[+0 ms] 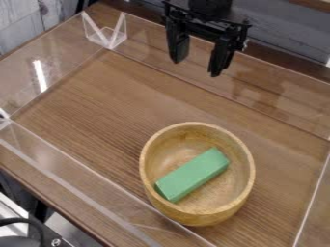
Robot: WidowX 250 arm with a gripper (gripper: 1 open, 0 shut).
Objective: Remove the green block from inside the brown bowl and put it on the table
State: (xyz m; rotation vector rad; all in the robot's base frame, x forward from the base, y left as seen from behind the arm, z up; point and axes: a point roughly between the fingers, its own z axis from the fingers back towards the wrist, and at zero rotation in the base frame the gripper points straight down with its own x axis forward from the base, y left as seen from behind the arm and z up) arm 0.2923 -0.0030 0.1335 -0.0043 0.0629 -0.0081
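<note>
My gripper will grab the block by one short end next, to lift the green block (194, 175) out of the brown bowl.
A bright green block (194, 175) lies flat inside the light-brown wooden bowl (157, 145), slanting from lower left to upper right. The bowl stands on the wood-grain table (116, 96) near its front right part. My gripper (196, 55) hangs at the top of the camera view, well above and behind the bowl. Its dark fingers (218, 56) point down and stand apart, open, with nothing between them.
Clear acrylic walls (52, 58) run around the table's edges. A folded clear acrylic piece (106, 31) stands at the back left corner. Bare tabletop stretches to the left of and behind the bowl.
</note>
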